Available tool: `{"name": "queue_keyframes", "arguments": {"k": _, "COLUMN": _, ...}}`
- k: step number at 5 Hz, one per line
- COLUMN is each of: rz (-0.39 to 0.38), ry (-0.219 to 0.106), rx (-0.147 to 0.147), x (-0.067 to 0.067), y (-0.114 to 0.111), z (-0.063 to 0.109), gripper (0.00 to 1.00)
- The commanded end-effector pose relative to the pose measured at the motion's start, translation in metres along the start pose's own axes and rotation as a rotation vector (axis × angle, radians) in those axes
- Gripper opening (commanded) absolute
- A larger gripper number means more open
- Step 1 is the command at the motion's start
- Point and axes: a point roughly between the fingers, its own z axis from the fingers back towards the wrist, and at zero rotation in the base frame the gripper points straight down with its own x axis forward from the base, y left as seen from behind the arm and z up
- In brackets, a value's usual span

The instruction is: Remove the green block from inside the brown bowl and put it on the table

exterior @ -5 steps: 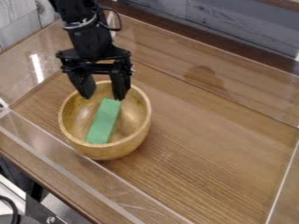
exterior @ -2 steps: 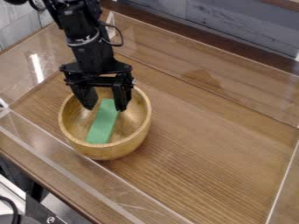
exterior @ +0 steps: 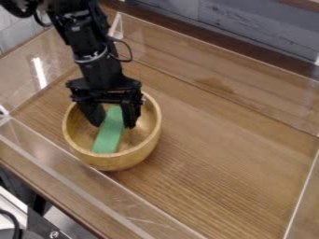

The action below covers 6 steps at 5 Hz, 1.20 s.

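My gripper's fingers reach down inside the brown bowl (exterior: 140, 147), around the green block's far end (exterior: 114, 119), so it is time to close on the block.
The green block (exterior: 110, 134) lies slanted inside the brown bowl (exterior: 140, 147), its near end resting against the bowl's front-left inside. My gripper (exterior: 112, 117) hangs low over the bowl with its black fingers (exterior: 91, 113) spread to either side of the block's far end. It is open and holds nothing. The far tip of the block is partly covered by the fingers. The bowl stands on the table (exterior: 225, 159), toward the left side.
Low clear acrylic walls (exterior: 137, 210) border the tabletop along the front and left. A grey plank wall runs behind the table. The wood surface stretches to the right of the bowl.
The gripper has come down and slightly forward into the bowl, its open fingers now straddling the block's far end. The block and bowl have not moved.
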Motion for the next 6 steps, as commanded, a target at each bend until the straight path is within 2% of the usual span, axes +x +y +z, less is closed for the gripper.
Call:
{"name": "queue_keyframes", "arguments": {"k": 1, "rz": -0.004, "ry": -0.03, "rx": 0.0, "x": 0.005, "y": -0.001, "z": -0.001, "gripper": 1.0}}
{"name": "queue_keyframes", "arguments": {"k": 2, "rz": 0.003, "ry": -0.031, "rx": -0.003, "x": 0.004, "y": -0.001, "z": -0.007, "gripper": 0.0}}
{"name": "queue_keyframes", "arguments": {"k": 6, "rz": -0.012, "ry": -0.006, "rx": -0.01, "x": -0.004, "y": -0.012, "z": -0.001, "gripper": 0.0}}
